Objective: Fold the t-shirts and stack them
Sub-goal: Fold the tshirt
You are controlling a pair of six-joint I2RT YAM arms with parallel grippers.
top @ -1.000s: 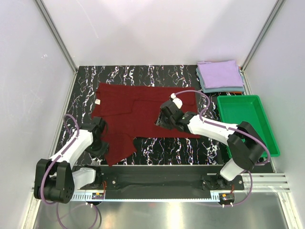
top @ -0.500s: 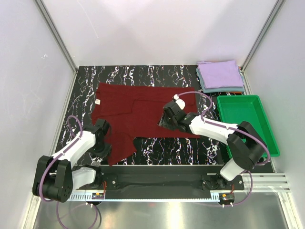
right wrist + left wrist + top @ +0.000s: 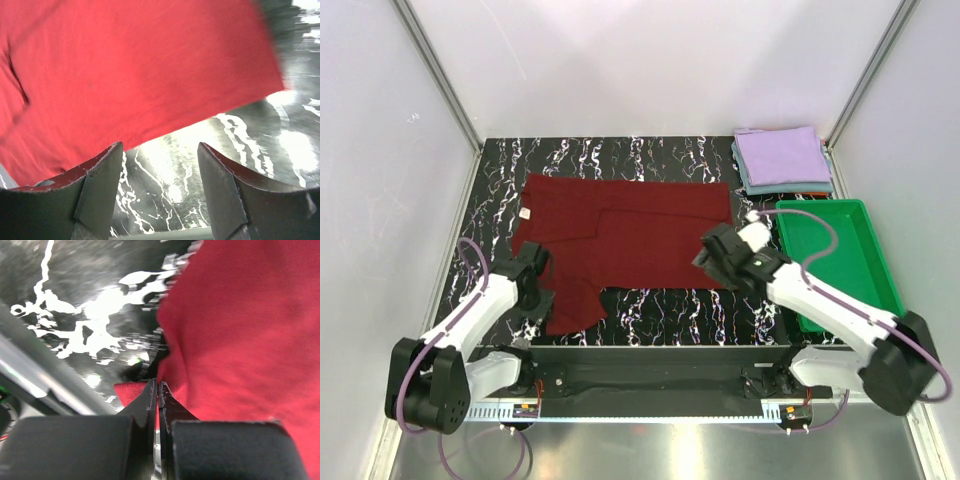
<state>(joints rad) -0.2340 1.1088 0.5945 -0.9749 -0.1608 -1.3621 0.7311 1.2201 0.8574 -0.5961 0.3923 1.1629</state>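
Observation:
I will next use my right gripper to pick up the dark maroon t-shirt (image 3: pixel 630 235) by its front corner nearest the green tray, to fold the t-shirt's front edge over.
The dark maroon t-shirt (image 3: pixel 630 235) lies spread on the black marbled table, with a small white neck label (image 3: pixel 526 212) at its left edge and a flap hanging toward the front left. My left gripper (image 3: pixel 538 292) is shut on the shirt's edge (image 3: pixel 145 390) at that flap. My right gripper (image 3: pixel 712 256) is open and empty, hovering over the shirt's front right corner (image 3: pixel 150 75). The folded lavender t-shirt (image 3: pixel 782 154) lies on a folded grey-blue one (image 3: pixel 752 184) at the back right.
A green plastic tray (image 3: pixel 835 255) stands at the right edge, close beside my right arm. Bare marbled table (image 3: pixel 670 305) shows along the front. White walls with metal posts enclose the table on three sides.
My right gripper has drawn back to the right, from the shirt's middle to its front right corner. My left gripper has shifted slightly, still at the shirt's front left flap.

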